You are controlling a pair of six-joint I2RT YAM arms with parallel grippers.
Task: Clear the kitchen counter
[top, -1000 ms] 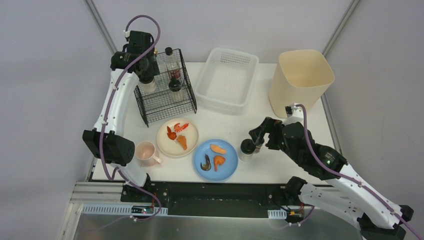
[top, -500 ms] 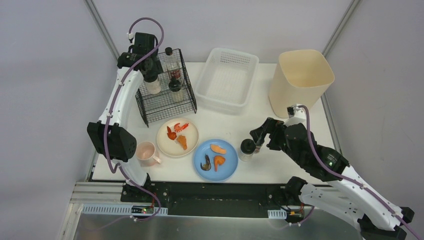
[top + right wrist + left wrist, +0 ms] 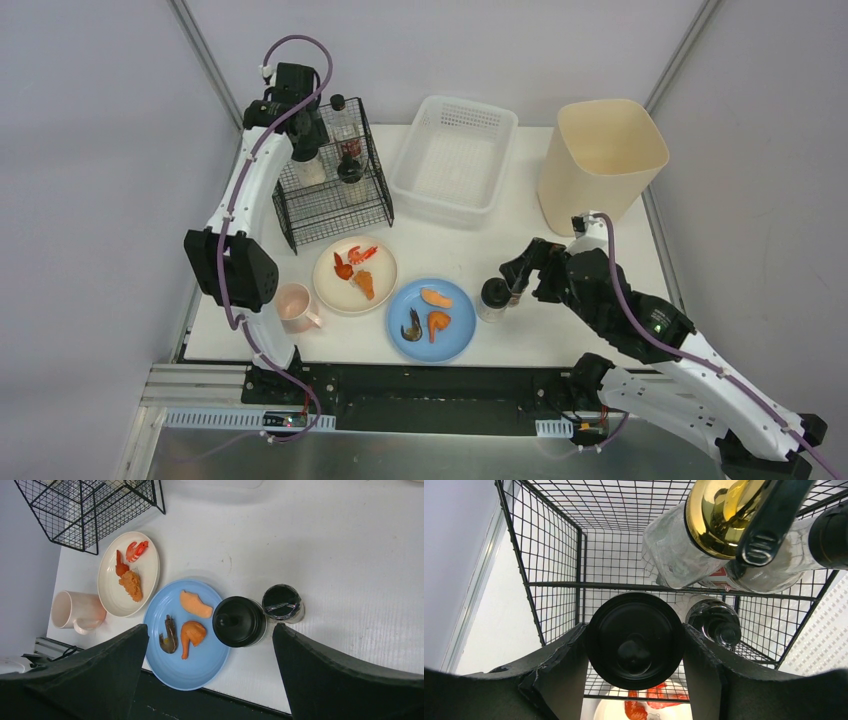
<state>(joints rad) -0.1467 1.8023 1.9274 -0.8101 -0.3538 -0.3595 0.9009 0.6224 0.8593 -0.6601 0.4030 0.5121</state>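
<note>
My left gripper is holding the jar well above the free rack space beside a bottle, and the jar would drop from there. I will keep holding it until it is down in that space.
The kitchen counter (image 3: 570, 325) is a white tabletop. My left gripper (image 3: 304, 148) is shut on a black-capped jar (image 3: 635, 647) with a white body (image 3: 308, 170), held at the left side of the black wire rack (image 3: 335, 210). The rack holds a gold-capped bottle (image 3: 714, 517) and other bottles. My right gripper (image 3: 518, 272) is open just above a black-capped shaker (image 3: 492, 297). In the right wrist view this shaker (image 3: 239, 621) and a smaller glass shaker (image 3: 282, 603) stand between the spread fingers (image 3: 115, 670).
A cream plate (image 3: 378, 285) and a blue plate (image 3: 455, 340) hold food pieces, with a pink mug (image 3: 293, 305) at the left. A white perforated basket (image 3: 455, 160) and a tall beige bin (image 3: 600, 155) stand at the back.
My left arm has carried the jar a little to the right and lower over the rack. The right arm has barely moved.
</note>
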